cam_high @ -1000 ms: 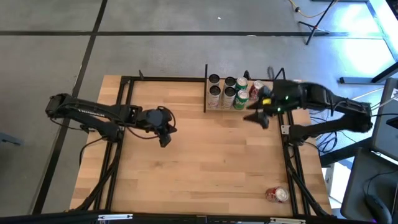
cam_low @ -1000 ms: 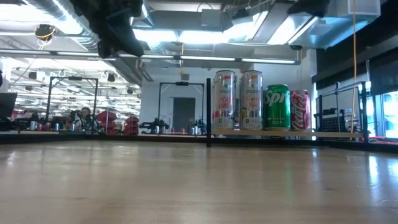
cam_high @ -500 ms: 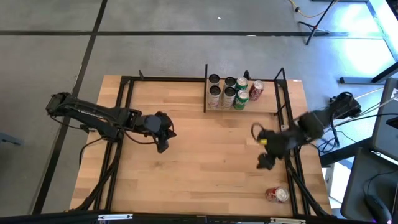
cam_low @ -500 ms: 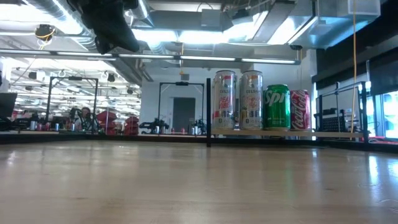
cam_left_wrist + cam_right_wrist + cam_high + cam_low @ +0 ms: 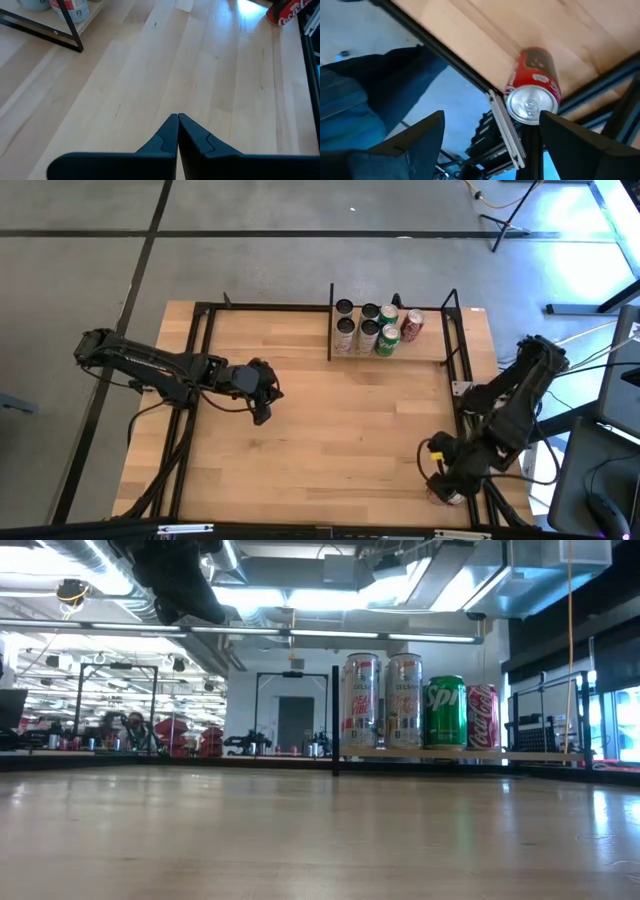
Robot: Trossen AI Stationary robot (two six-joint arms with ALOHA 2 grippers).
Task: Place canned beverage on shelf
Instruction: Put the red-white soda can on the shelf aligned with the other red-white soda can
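Observation:
The red can needs to stand upright on the shelf, so my right gripper should next take hold of the can by its silver-topped end point(image 5: 535, 91).
A red canned beverage point(image 5: 534, 85) stands upright on the tabletop by the near right corner, its silver top facing up; the high view shows it as the red can point(image 5: 449, 495). My right gripper point(image 5: 437, 473) hangs above it, open point(image 5: 492, 145), touching nothing. The shelf point(image 5: 425, 352) stands at the far right and bears several upright cans point(image 5: 367, 328), seen from the side as silver, green and red cans point(image 5: 445, 712). My left gripper point(image 5: 263, 413) is shut point(image 5: 177, 127) above the table's left middle, holding nothing.
Black metal frame rods point(image 5: 469, 450) run along the table's right side close to the standing can, and others point(image 5: 190, 410) along the left. The shelf's black corner post point(image 5: 70, 25) shows in the left wrist view. Bare wood point(image 5: 340, 440) lies between the two arms.
My right gripper has swung from beside the shelf's cans along the table's right side toward the near edge, sinking and rolling its wrist, and now hangs over the standing red can. Its fingers stay open. The can and the shelf have not moved.

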